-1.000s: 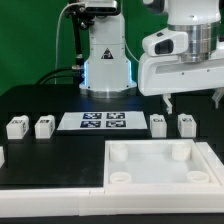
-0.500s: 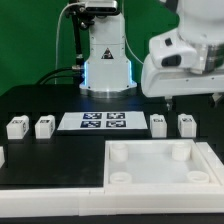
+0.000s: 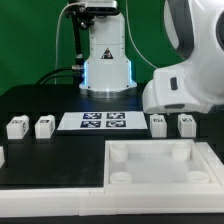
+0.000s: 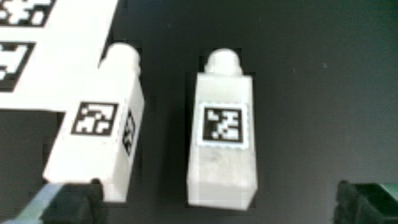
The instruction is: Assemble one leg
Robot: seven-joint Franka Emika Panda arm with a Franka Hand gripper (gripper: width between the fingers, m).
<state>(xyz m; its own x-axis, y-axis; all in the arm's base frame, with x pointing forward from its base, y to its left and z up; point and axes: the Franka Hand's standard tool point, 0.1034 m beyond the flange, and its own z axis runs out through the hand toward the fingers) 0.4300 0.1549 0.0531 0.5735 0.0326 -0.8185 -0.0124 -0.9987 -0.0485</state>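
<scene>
Next, my gripper grabs the white leg by its thick plain end (image 4: 222, 188), which leaves its narrow round neck free for the tray's corner socket.
Four small white legs with tags lie on the black table: two at the exterior view's left (image 3: 16, 127) (image 3: 44, 126) and two at its right (image 3: 158, 123) (image 3: 186, 124). The arm's white wrist (image 3: 185, 85) hangs low over the right pair, and its fingers are hidden there. In the wrist view, two legs lie side by side (image 4: 103, 125) (image 4: 224, 125). My gripper (image 4: 221, 200) is open and empty. Its dark fingertips (image 4: 71, 200) stand wide apart on either side of the second leg, without touching it.
The large white tray-like piece with round corner sockets (image 3: 120, 182) lies at the table's front. The marker board (image 3: 103, 121) lies between the two pairs of legs and shows in the wrist view (image 4: 36, 40). The robot base (image 3: 105, 60) stands behind.
The arm has come down and swung over the right pair of legs. Its fingers, visible above the legs earlier, are now hidden behind the wrist. The legs have not moved.
</scene>
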